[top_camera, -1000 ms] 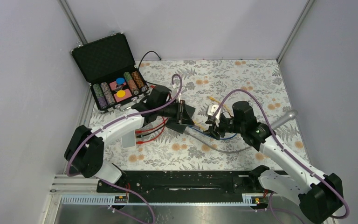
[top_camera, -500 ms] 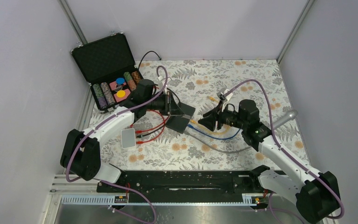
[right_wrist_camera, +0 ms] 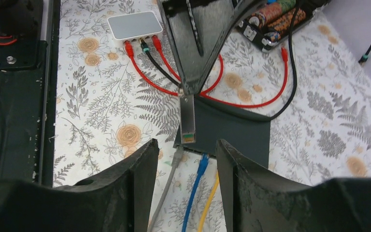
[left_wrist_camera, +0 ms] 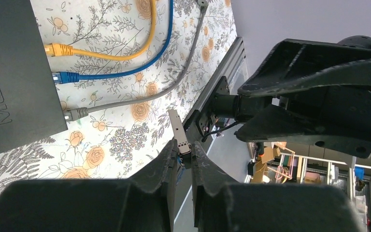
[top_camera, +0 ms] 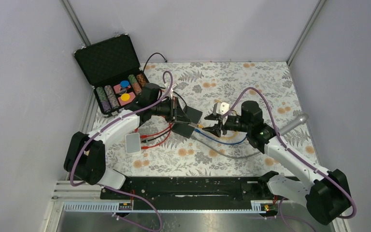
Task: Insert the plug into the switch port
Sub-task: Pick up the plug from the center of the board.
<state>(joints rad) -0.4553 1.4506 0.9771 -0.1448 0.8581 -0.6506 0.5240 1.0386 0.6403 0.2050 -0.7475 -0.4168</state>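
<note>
My right gripper should grab the plug next by its free silver end [top_camera: 194,125] [right_wrist_camera: 188,129], so the dark end stays free to go into the switch port.
The dark switch [top_camera: 182,130] lies flat at mid table, with yellow, blue and grey cables plugged into its right edge. My left gripper [top_camera: 178,110] hovers over the switch's left part, shut on a small silver plug [left_wrist_camera: 178,137] that sticks out past the fingertips. In the right wrist view the plug [right_wrist_camera: 187,118] is held high above the switch [right_wrist_camera: 232,137], pointing towards my right gripper. My right gripper [right_wrist_camera: 187,162] is open and empty, to the right of the switch [left_wrist_camera: 14,72], over the cables and facing the plug. It also shows in the top view [top_camera: 211,126].
A small white box [top_camera: 133,142] with red and black cables lies left of the switch. An open poker chip case [top_camera: 118,82] stands at the back left. A grey cylinder [top_camera: 294,123] lies at the right. Cables [top_camera: 222,141] trail right of the switch.
My left gripper drew back to the left from over the switch, still holding the plug. My right gripper rose, then came down closer to the switch's cable side.
</note>
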